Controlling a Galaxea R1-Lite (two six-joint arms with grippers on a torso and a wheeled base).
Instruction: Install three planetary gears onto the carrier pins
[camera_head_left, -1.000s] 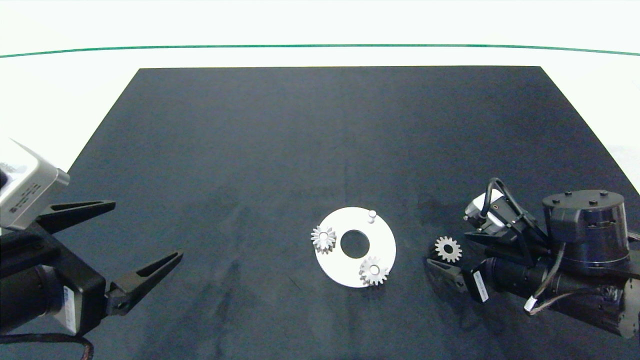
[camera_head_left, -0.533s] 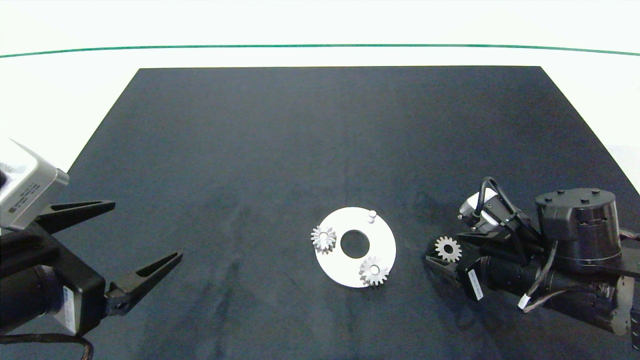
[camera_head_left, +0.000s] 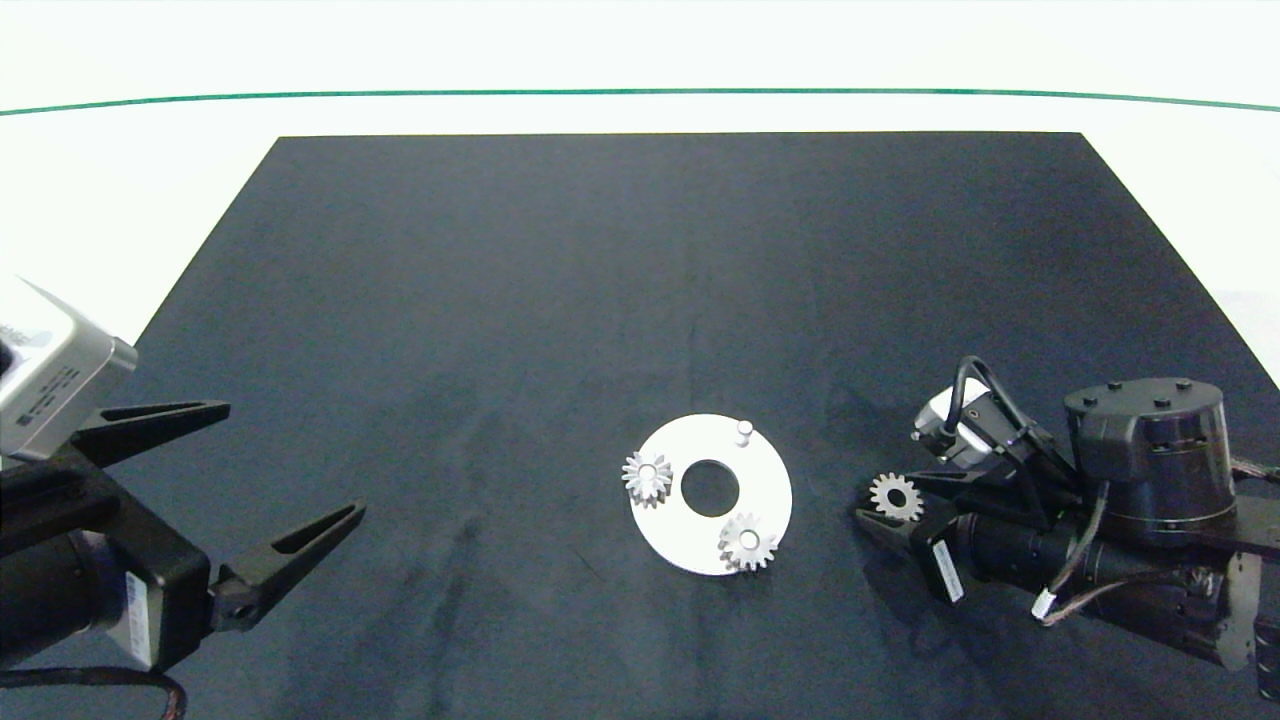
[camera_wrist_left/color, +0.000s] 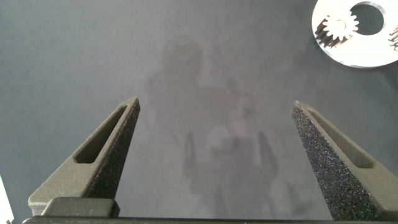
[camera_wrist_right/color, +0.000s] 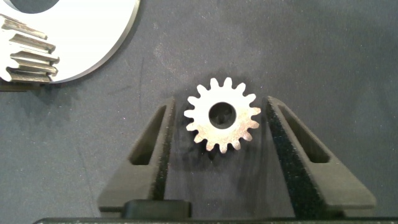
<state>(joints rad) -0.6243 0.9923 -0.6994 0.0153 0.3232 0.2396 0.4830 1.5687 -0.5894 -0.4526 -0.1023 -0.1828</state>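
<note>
My right gripper grabs the third gear by its toothed rim (camera_wrist_right/color: 193, 114) next, and its center hole stays free to slide onto the empty carrier pin.
The white disc (camera_head_left: 768, 490) lies on the black mat, near the front. Two planetary gears (camera_head_left: 647, 477) (camera_head_left: 747, 543) sit on carrier pins, and one carrier pin (camera_head_left: 744, 431) at the disc's far side stands bare. A third planetary gear (camera_head_left: 895, 496) (camera_wrist_right/color: 222, 123) lies flat on the mat, right of the disc. My right gripper (camera_head_left: 897, 503) (camera_wrist_right/color: 221, 101) is low on the mat with a finger on each side of this gear. It is open, and narrow gaps show beside the teeth. My left gripper (camera_head_left: 292, 458) (camera_wrist_left/color: 216, 104) is parked wide open and empty at the front left.
The black mat (camera_head_left: 640, 280) covers most of the white table, whose far part carries a green line (camera_head_left: 640, 92). The disc edge (camera_wrist_right/color: 93, 43) with one mounted gear (camera_wrist_right/color: 25, 53) shows in the right wrist view, a short way from the loose gear.
The right arm has slid a little to the left, so its fingers now reach further along both sides of the loose gear. The gear, the disc and the left arm have stayed put.
</note>
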